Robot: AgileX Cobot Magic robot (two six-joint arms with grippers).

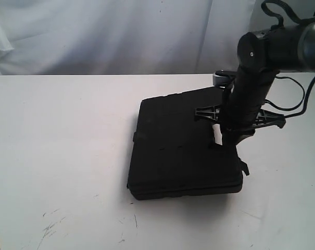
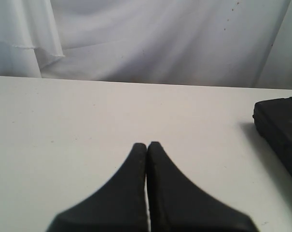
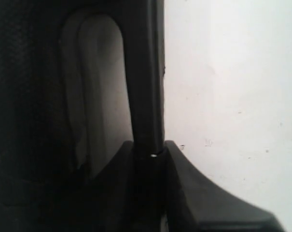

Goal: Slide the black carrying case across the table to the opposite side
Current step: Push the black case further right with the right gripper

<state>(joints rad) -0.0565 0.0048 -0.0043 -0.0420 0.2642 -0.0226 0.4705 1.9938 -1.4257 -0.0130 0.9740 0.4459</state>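
I should slide the black carrying case [image 1: 183, 148] about 6 cm to the right and lower my right gripper about 3 cm before it releases the case: the case isn't far enough to the right yet.
The black carrying case [image 1: 183, 148] lies flat near the middle of the white table [image 1: 58, 156], its handle side facing right. My right gripper [image 1: 225, 140] comes down on that side and is shut on the case's handle bar [image 3: 148, 96], one finger in the handle opening and one outside it. A corner of the case [image 2: 281, 130] shows at the edge of the left wrist view. My left gripper [image 2: 146, 145] hovers over bare table, shut with nothing in it; it is out of the exterior view.
A white cloth backdrop [image 1: 121, 31] hangs behind the table's far edge. Dark scuffs [image 1: 50, 226] mark the tabletop near its front left. A cable [image 1: 292, 101] loops from the right arm.
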